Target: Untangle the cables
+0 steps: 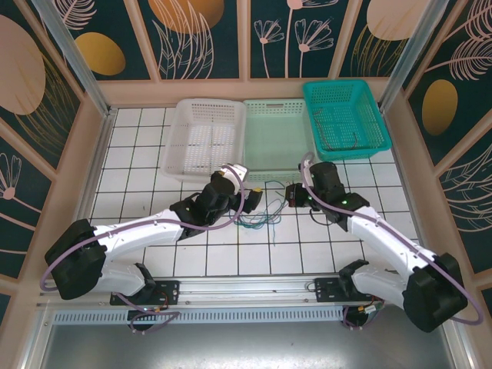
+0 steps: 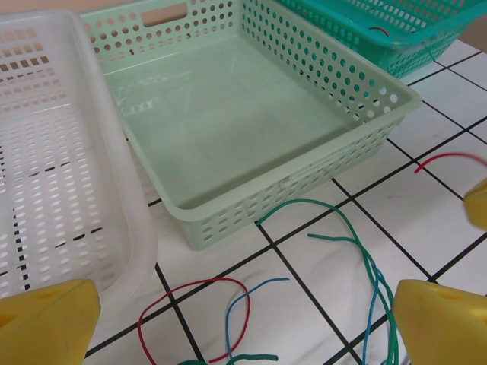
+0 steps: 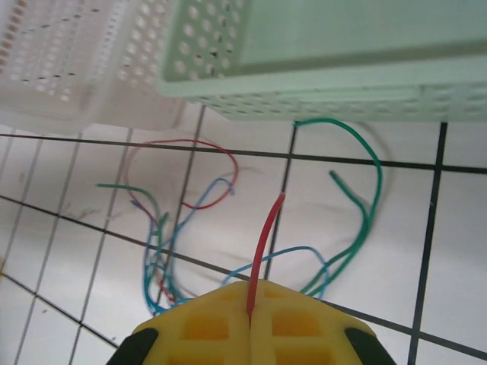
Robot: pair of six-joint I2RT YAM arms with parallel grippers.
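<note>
The red cable's loose end pokes out of my right gripper. My left gripper will grab the cable lower down next, between my right gripper and the tangle, so my right gripper is free to take the cable again for untangling.
A loose tangle of thin cables point(image 1: 257, 219) lies on the white tiles in front of the baskets, between my two grippers. In the left wrist view a red loop point(image 2: 194, 319), a blue strand point(image 2: 247, 300) and green strands point(image 2: 358, 239) lie between and ahead of my left gripper point(image 2: 243, 338), which hangs open just above them with nothing in it. My right gripper point(image 3: 251, 323) is shut on a red cable point(image 3: 264, 243), whose free end sticks up out of the closed yellow fingers point(image 3: 205, 327). Beyond it lie red, blue and green strands point(image 3: 163, 251).
Three baskets stand at the back: a white one point(image 1: 201, 138), a pale green one point(image 1: 280, 138) and a teal one point(image 1: 346, 115) with a few red wires inside. The pale green basket's wall point(image 2: 304, 182) is close in front of the left gripper point(image 1: 252, 196); the right gripper point(image 1: 290, 192) is nearby.
</note>
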